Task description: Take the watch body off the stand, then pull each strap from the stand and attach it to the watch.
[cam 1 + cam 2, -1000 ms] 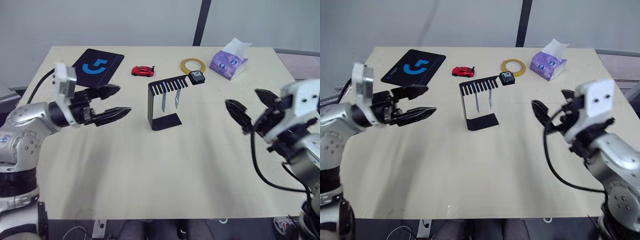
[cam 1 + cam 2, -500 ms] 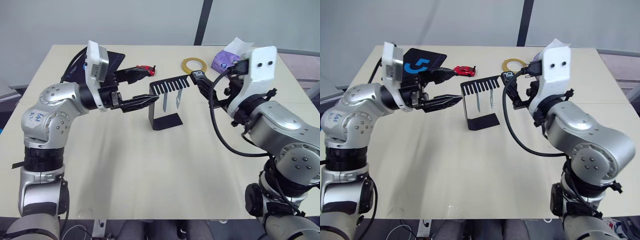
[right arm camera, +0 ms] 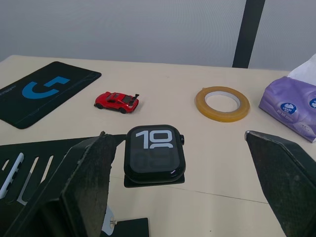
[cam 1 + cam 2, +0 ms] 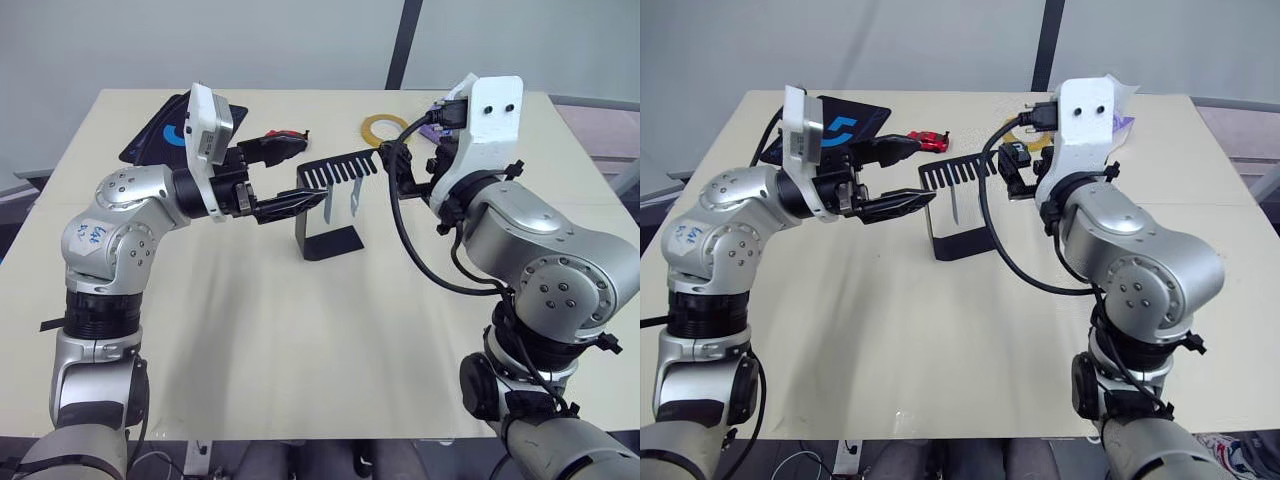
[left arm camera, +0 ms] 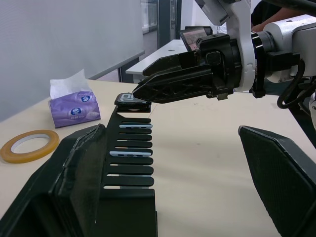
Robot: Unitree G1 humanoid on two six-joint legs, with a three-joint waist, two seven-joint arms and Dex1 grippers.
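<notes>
The watch body needs to come off the stand, so my right gripper should next grip the watch body by its side edges.
The black stand (image 4: pixel 330 243) is on the table's middle, its comb-toothed top bar (image 4: pixel 340 170) pointing right. The watch body (image 3: pixel 154 153), black with white digits, sits on the bar's right end. My right gripper (image 3: pixel 175 134) is open, one finger on each side of the watch and not touching it. Two pale straps (image 4: pixel 328 205) (image 4: pixel 354 197) hang from the bar's slots. My left gripper (image 4: pixel 311 171) is open at the bar's left end, with one finger behind the bar and one in front.
A black mat with a blue logo (image 4: pixel 840 125) lies at the back left. Behind the stand are a red toy car (image 3: pixel 116 101), a yellow tape roll (image 3: pixel 222 103) and a purple tissue pack (image 3: pixel 291 108).
My right gripper has closed in on the watch body and now straddles it. My left gripper has moved right, up to the stand's top bar.
</notes>
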